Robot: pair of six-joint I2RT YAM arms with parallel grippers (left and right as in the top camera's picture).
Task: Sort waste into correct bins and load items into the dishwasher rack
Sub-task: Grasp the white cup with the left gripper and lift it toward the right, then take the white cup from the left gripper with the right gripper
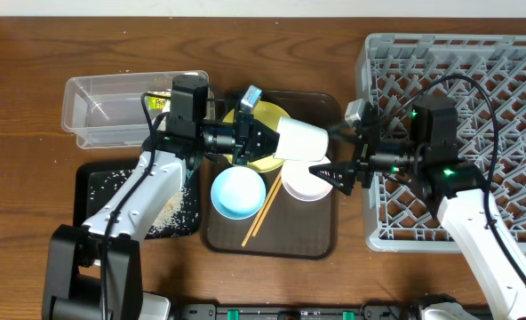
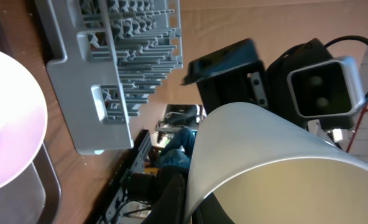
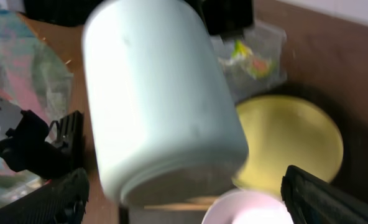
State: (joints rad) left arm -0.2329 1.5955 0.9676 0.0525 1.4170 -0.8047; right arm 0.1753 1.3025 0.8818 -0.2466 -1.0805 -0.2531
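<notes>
The small white cup (image 1: 300,140) needs its rim free so it can be loaded into the rack. My right gripper should grab the cup next across its outer sides near the cup's base.
My left gripper (image 1: 265,140) is shut on the rim of the small white cup (image 1: 300,140) and holds it on its side above the brown tray. In the left wrist view the cup (image 2: 277,168) fills the lower right of the frame, with one finger of my left gripper (image 2: 193,205) outside its wall. My right gripper (image 1: 327,172) is open, just right of the cup and above the white bowl (image 1: 306,184). In the right wrist view the cup (image 3: 159,106) hangs between the open fingers of my right gripper (image 3: 184,208). The yellow plate (image 1: 261,160), blue bowl (image 1: 237,192) and chopsticks (image 1: 264,213) lie on the tray. The tissue is not visible.
The grey dishwasher rack (image 1: 476,116) stands at the right. The clear tub (image 1: 112,107) at back left holds the snack wrapper (image 1: 156,102). The black tray (image 1: 130,200) holds rice scraps. The dark brown serving tray (image 1: 290,242) sits in the middle.
</notes>
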